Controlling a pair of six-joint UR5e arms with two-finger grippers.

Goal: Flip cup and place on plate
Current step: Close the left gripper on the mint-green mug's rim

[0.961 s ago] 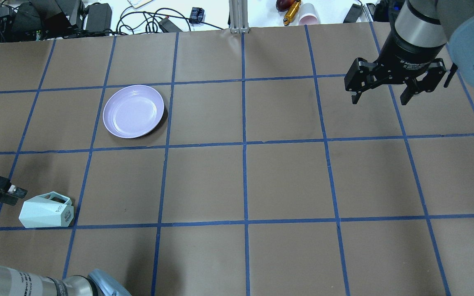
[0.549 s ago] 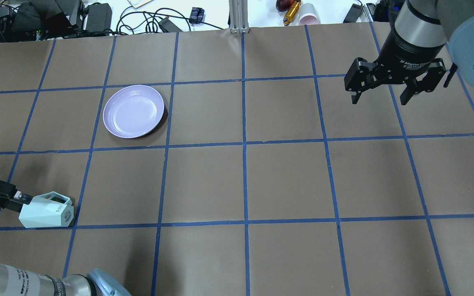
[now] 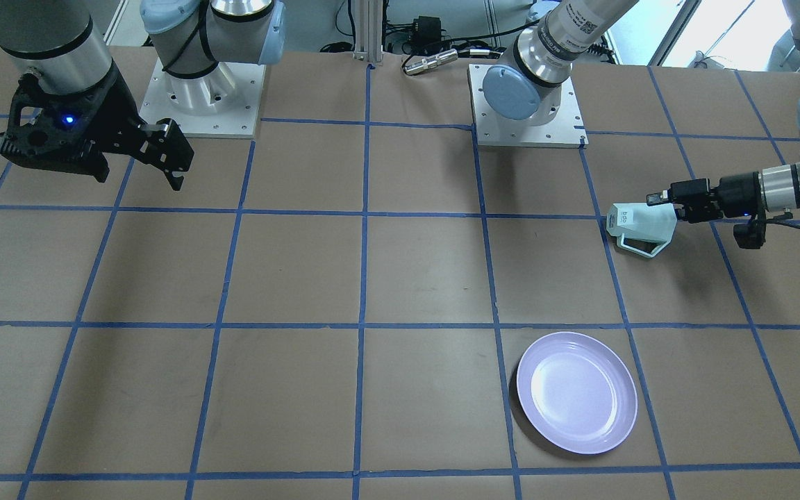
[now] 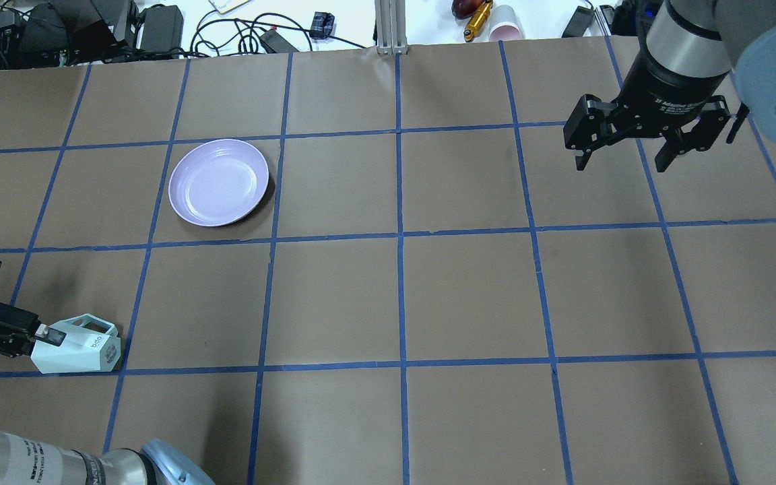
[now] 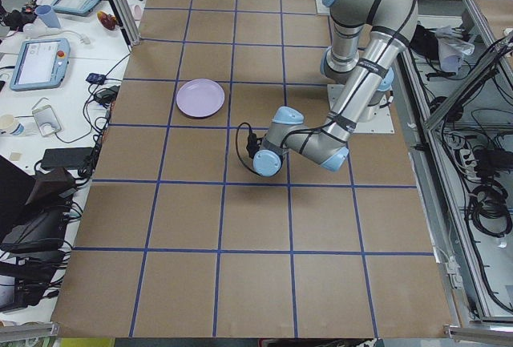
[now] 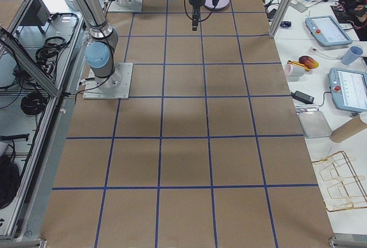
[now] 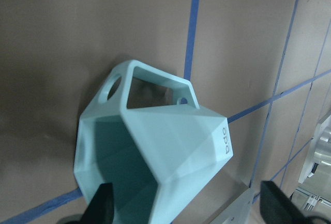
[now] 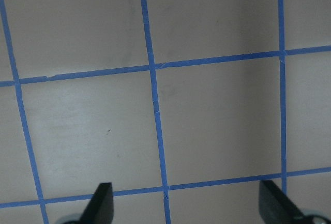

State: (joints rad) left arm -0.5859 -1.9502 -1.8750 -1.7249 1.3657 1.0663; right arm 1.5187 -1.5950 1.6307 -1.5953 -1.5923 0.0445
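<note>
The cup's body is wide and its opening (image 7: 116, 164) faces my left gripper, so my left gripper needs to grab the cup by its thin rim (image 7: 157, 183) next.
The pale mint-green cup (image 4: 78, 347) lies on its side near the table's front left; it also shows in the front view (image 3: 639, 223). In the left wrist view its open mouth (image 7: 119, 172) faces the camera, handle up. My left gripper (image 4: 48, 335) is open at the cup's mouth end. One finger (image 7: 101, 206) is in front of the mouth and the other (image 7: 279, 208) is outside the wall. The lavender plate (image 4: 218, 182) sits empty farther back (image 3: 576, 392). My right gripper (image 4: 624, 162) hangs open and empty above the far right of the table.
Cables and power supplies (image 4: 91, 27) lie beyond the table's far edge, with an aluminium post (image 4: 391, 27) and a pink paper cup (image 4: 506, 27). The two arm bases (image 3: 198, 90) (image 3: 525, 104) stand on the robot's side.
My left gripper has moved right and slightly down, from just left of the cup to over its mouth end. The cup, the plate and the right arm have not moved.
</note>
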